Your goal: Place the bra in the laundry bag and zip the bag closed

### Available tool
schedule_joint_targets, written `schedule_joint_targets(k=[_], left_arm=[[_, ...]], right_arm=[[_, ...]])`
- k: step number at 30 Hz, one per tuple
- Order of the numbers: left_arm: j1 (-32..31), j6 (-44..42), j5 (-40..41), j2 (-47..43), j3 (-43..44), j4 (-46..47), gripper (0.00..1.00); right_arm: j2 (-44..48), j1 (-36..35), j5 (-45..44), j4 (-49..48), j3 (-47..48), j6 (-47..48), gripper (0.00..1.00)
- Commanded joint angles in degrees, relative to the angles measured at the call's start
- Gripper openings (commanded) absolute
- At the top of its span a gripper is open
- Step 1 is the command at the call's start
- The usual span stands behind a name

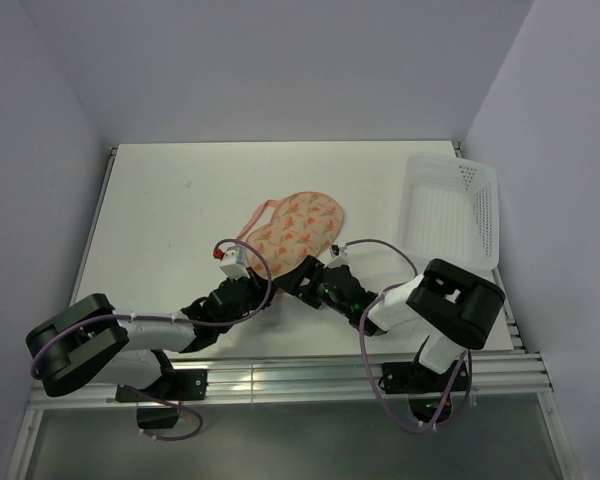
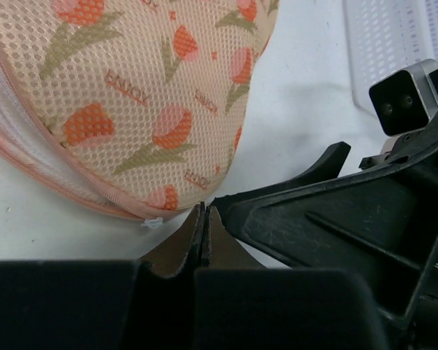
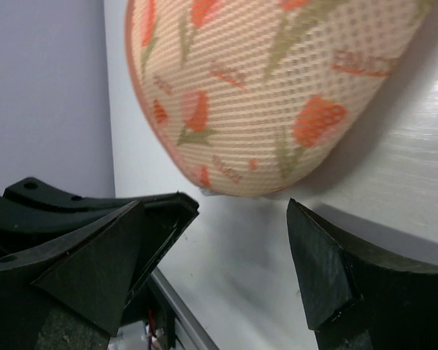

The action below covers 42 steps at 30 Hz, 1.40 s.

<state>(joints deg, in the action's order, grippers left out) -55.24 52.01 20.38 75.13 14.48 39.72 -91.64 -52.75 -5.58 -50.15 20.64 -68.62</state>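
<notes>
The laundry bag (image 1: 295,228) would stay on the tabletop if I lifted my left gripper now, because the gripper's shut fingers are beside the laundry bag's white tab.
The laundry bag (image 1: 295,228), a rounded peach mesh pouch with orange tulips, lies unzipped on the white table. Its pink zipper seam (image 2: 58,182) runs along the lower edge, with a small white tab (image 2: 152,221) at the near end. My left gripper (image 2: 204,209) is shut with nothing between its pads, its tips just right of that tab and beside the bag's edge. My right gripper (image 3: 241,211) stands open close to the bag's (image 3: 277,87) near end, holding nothing. In the top view both grippers, left (image 1: 274,284) and right (image 1: 306,272), meet at the pouch's near tip. The bra is hidden from every view.
A white perforated plastic basket (image 1: 450,210) sits at the table's right side, its corner also in the left wrist view (image 2: 394,36). One right finger (image 2: 328,211) and the right wrist camera (image 2: 405,98) crowd close beside my left gripper. Walls enclose the table.
</notes>
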Motion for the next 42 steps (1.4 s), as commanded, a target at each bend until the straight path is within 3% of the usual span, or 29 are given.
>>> schedule_joint_targets(k=[1, 4, 10, 11, 15, 16, 19, 22, 26, 29, 38, 42], left_arm=[[-0.48, 2.22, -2.10, 0.45, -0.94, 4.31, 0.00], [-0.57, 2.22, -2.36, 1.15, -1.38, 5.01, 0.00], [-1.09, 0.73, 1.05, -2.44, -1.65, -0.60, 0.00], [-1.79, 0.38, 2.63, -3.23, -1.65, -2.53, 0.04], [-3.73, 0.20, 8.33, -8.76, -2.61, -8.51, 0.41], [-3.91, 0.55, 9.40, -9.30, -2.70, -11.22, 0.58], [-3.91, 0.64, 11.87, -9.75, -2.36, -12.65, 0.82], [-3.03, -1.11, 12.93, -7.20, -0.07, -12.05, 0.85], [0.04, -3.05, 9.77, -1.59, 2.12, -7.65, 0.82], [1.01, -2.35, 9.94, 1.67, 3.54, -5.73, 0.73], [2.07, 1.25, 8.80, 6.51, 2.75, 5.44, 0.13], [0.84, 2.39, 9.06, 6.87, 2.75, 7.03, 0.00]], right_arm=[[-2.23, 0.10, -3.99, -4.16, 1.86, -1.69, 0.85], [-3.28, 0.54, -4.52, -5.31, 2.21, -2.04, 0.79], [-2.93, 0.37, -3.29, -7.85, -1.30, -5.56, 0.79], [-2.94, 0.28, -3.21, -8.29, -1.92, -5.73, 0.78], [-4.07, -0.25, -2.94, -8.65, -2.10, -6.79, 0.77], [-4.34, -0.42, -2.94, -8.74, -1.84, -7.05, 0.77], [-3.99, -0.51, -3.47, -9.79, -2.36, -6.79, 0.76], [-2.67, -0.42, -4.43, -9.00, -2.71, -5.56, 0.75], [-2.58, -0.42, -3.73, -8.47, -2.71, -5.12, 0.74], [-2.67, -0.42, -4.26, -8.47, -3.07, -5.03, 0.74], [-4.34, -0.42, -3.12, -9.35, -2.36, -5.91, 0.75], [-4.78, -0.51, -3.20, -9.61, -1.92, -6.09, 0.75]])
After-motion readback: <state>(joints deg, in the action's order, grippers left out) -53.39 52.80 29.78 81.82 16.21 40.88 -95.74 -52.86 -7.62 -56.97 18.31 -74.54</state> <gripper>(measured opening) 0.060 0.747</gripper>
